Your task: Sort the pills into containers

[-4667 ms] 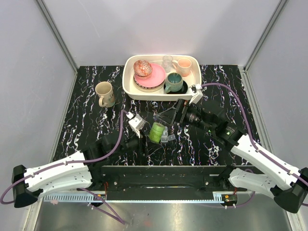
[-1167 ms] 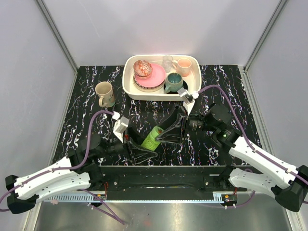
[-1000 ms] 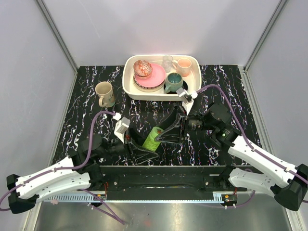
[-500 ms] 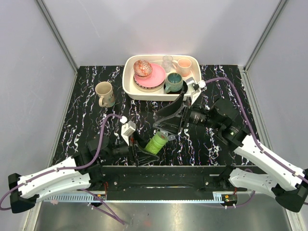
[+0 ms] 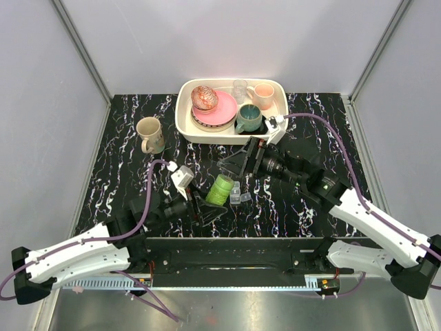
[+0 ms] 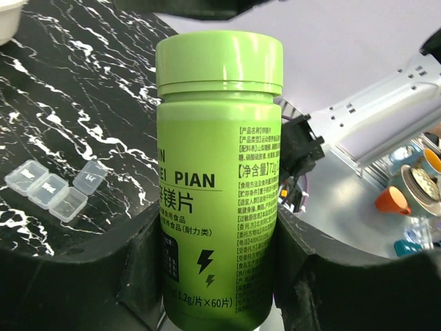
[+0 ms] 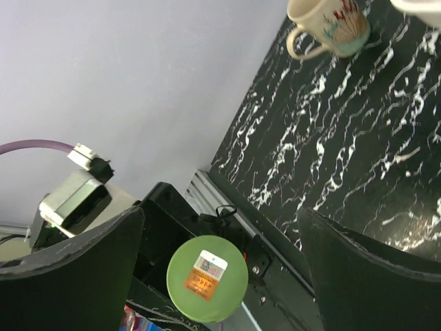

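The robot should next grab the green pill bottle by its cap [image 5: 225,181] [image 7: 207,278] with the right gripper, so that the pills can then be sorted into the clear containers.
My left gripper [image 5: 212,201] is shut on a small green pill bottle [image 5: 222,189] and holds it with the cap on, its cap pointing toward the right arm. In the left wrist view the bottle [image 6: 219,179] fills the space between my fingers [image 6: 138,262]. The containers [image 5: 239,196], a clear strip of three compartments, lie on the table just right of the bottle; they also show in the left wrist view [image 6: 55,189]. My right gripper [image 5: 238,161] is open and empty, just beyond the bottle, whose green cap [image 7: 207,278] it faces. No pills are visible.
A white tray [image 5: 185,125] at the back holds plates, a teal mug, a peach cup and a glass. A beige mug [image 5: 149,134] stands at the back left and also shows in the right wrist view [image 7: 327,27]. The table is black marble.
My right gripper has pulled back from the bottle's cap and stands open. My left gripper has shifted the bottle a little, still holding it. The container strip is uncovered again.
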Robot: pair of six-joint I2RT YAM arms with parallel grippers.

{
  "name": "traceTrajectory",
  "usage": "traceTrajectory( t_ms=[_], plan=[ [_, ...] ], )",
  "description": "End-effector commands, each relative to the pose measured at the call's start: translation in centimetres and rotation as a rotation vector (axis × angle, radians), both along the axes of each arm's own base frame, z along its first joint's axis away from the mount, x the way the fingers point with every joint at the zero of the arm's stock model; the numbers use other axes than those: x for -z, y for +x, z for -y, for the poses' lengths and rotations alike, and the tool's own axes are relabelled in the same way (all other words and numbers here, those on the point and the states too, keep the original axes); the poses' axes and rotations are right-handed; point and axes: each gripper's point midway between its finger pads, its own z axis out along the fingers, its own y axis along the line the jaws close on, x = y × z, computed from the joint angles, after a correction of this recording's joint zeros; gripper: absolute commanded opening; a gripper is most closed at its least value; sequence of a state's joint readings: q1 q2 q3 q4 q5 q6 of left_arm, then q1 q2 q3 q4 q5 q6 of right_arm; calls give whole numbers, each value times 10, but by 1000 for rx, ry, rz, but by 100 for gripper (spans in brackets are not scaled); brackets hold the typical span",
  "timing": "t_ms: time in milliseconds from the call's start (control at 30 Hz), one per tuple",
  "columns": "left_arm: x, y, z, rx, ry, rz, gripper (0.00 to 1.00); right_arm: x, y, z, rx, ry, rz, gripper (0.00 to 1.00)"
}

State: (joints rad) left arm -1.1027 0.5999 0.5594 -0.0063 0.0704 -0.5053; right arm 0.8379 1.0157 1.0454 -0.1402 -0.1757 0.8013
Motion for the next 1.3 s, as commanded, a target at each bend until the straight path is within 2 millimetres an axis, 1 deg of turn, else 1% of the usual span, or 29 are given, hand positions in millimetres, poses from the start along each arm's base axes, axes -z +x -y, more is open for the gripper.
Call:
traceTrajectory(
  t_ms=[0, 33, 233, 367, 467, 567, 833, 900, 1033, 1067, 1100, 1167, 1200, 1267],
  plan=[
    [-41, 17, -1, -90, -94, 47, 0, -6, 0, -3, 20, 40, -73, 97],
    [-40, 18, 1, -92, -88, 45, 0, -4, 0, -4, 19, 38, -81, 94],
    [-39, 23, 2, -115, -84, 36, 0, 5, -9, -14, -53, 26, -115, 87],
    [-44, 25, -1, -136, -95, 44, 0, 10, -16, -18, -89, 19, -132, 83],
    [-45, 26, -2, -141, -93, 45, 0, 12, -17, -19, -91, 15, -137, 82],
    [-44, 27, -2, -145, -86, 42, 0, 14, -18, -20, -94, 12, -142, 80],
    [-43, 29, -2, -156, -98, 39, 0, 20, -22, -24, -121, 8, -158, 70],
    [-44, 29, -2, -161, -101, 36, 0, 20, -22, -25, -121, 9, -157, 65],
    [-44, 30, -3, -162, -100, 38, 0, 22, -22, -25, -123, 9, -163, 61],
    [-45, 30, -3, -164, -103, 39, 0, 23, -22, -25, -123, 9, -163, 57],
    [-45, 30, -3, -164, -101, 40, 0, 24, -23, -24, -125, 8, -164, 52],
    [-45, 30, -3, -162, -102, 40, 0, 24, -23, -24, -124, 9, -159, 46],
    [-45, 29, -2, -161, -102, 38, 0, 26, -23, -24, -126, 7, -157, 32],
    [-45, 27, -1, -145, -104, 40, 0, 21, -27, -24, -154, 19, -126, 17]
  ],
)
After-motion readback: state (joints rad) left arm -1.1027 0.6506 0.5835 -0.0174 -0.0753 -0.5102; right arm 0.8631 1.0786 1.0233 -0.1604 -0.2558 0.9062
